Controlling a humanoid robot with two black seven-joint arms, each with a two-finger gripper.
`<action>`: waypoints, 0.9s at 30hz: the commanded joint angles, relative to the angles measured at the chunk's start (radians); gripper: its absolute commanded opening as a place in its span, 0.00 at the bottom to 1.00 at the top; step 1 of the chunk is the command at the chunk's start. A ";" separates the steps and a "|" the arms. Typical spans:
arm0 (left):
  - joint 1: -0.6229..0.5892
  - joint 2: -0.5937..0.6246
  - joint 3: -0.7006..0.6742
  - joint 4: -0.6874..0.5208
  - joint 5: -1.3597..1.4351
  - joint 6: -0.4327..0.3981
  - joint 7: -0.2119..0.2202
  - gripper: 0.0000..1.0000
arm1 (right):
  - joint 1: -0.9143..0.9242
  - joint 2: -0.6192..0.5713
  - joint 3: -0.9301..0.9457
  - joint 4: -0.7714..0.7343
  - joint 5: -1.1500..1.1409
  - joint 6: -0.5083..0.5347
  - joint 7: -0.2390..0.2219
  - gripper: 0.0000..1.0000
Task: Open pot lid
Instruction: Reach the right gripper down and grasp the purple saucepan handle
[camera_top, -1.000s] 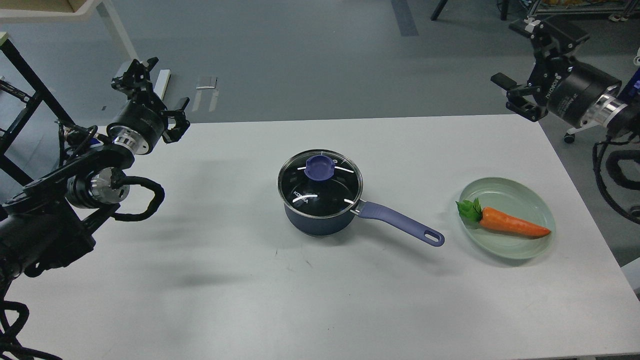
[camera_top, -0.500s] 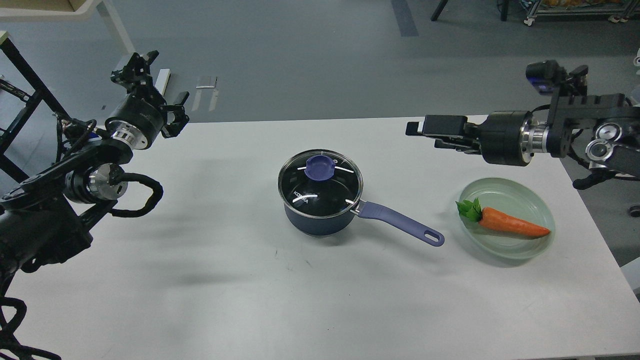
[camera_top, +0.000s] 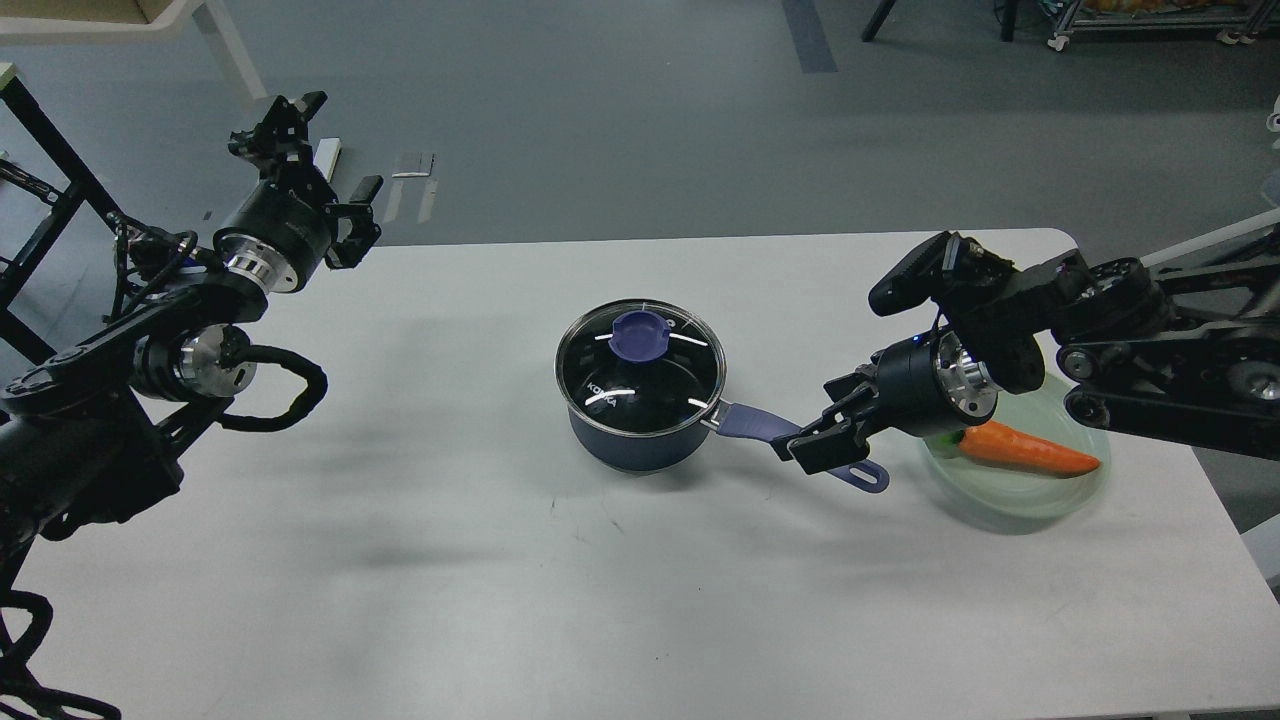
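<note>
The left gripper grips the glass lid by its purple-blue knob next, to open the pot.
The dark navy pot stands at the middle of the white table with its clear glass lid on it, and the purple-blue knob at the lid's centre. Its lavender handle points right and toward me. My right gripper is low over the outer half of the handle, fingers spread, and it hides that part; only the handle's holed end shows past it. My left gripper is open and empty, raised beyond the table's far left corner, far from the pot.
A pale green oval plate with an orange toy carrot lies right of the pot, partly under my right wrist. The white table ends just behind the pot's row. A black frame stands at far left.
My right arm has swung in from the far right and come down from above the table's back edge to the pot handle. My left gripper has shifted only slightly. Pot and lid have not moved.
</note>
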 joint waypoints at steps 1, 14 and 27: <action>0.000 0.004 -0.007 0.000 -0.003 0.000 -0.001 0.99 | 0.002 0.047 -0.014 -0.033 -0.008 -0.018 0.001 0.93; 0.000 0.047 0.002 0.000 0.005 -0.008 0.004 0.99 | -0.001 0.118 -0.058 -0.068 -0.009 -0.018 0.001 0.60; -0.091 0.018 0.002 -0.001 0.170 0.006 0.004 0.99 | 0.010 0.123 -0.060 -0.066 -0.006 -0.012 -0.001 0.28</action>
